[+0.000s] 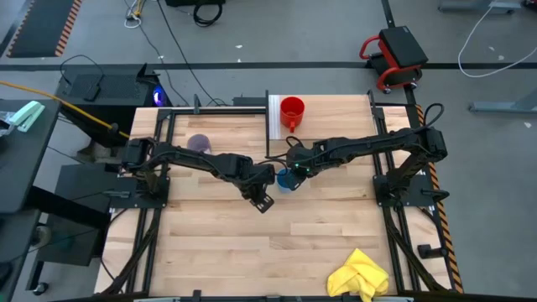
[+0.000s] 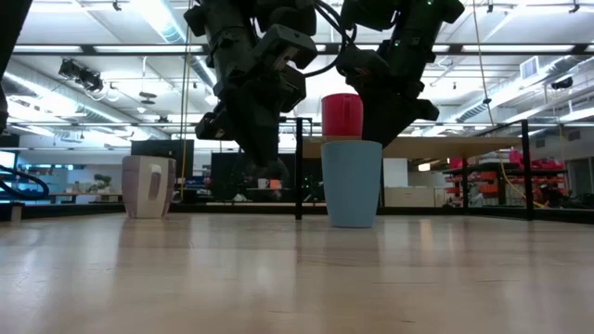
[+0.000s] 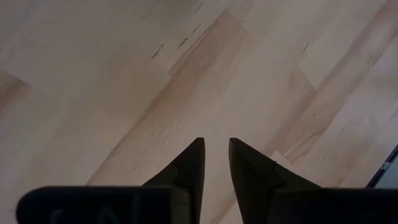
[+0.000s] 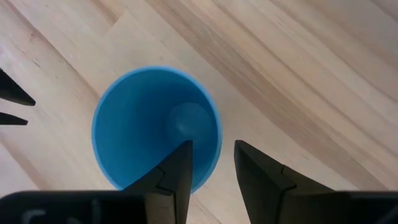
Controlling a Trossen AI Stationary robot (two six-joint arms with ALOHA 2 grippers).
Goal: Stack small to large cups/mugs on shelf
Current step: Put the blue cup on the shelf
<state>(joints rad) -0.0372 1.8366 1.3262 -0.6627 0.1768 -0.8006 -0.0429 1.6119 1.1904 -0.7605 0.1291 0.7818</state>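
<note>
The right gripper grabs the light-blue cup by its rim (image 4: pixel 216 152) next, to set the cup on the shelf beside the red mug.
The light-blue cup (image 1: pixel 287 179) stands upright on the tabletop near its middle; it also shows in the low view (image 2: pixel 351 183) and, from above, in the right wrist view (image 4: pixel 143 124). My right gripper (image 1: pixel 295 164) is open just over it. One finger is above the cup's inside and one is outside the rim (image 4: pixel 217 134). I cannot tell whether they touch it. The red mug (image 1: pixel 292 111) stands on the shelf (image 1: pixel 273 122) at the far edge. The purple-grey cup (image 1: pixel 200 143) stands on the table at the far left. My left gripper (image 1: pixel 262 200) hangs narrowly open and empty above bare wood (image 3: pixel 214 146).
A yellow cloth (image 1: pixel 359 275) lies at the table's near right corner. Black frame rails (image 1: pixel 401 189) run along both sides of the table. Bare planks lie toward the near edge.
</note>
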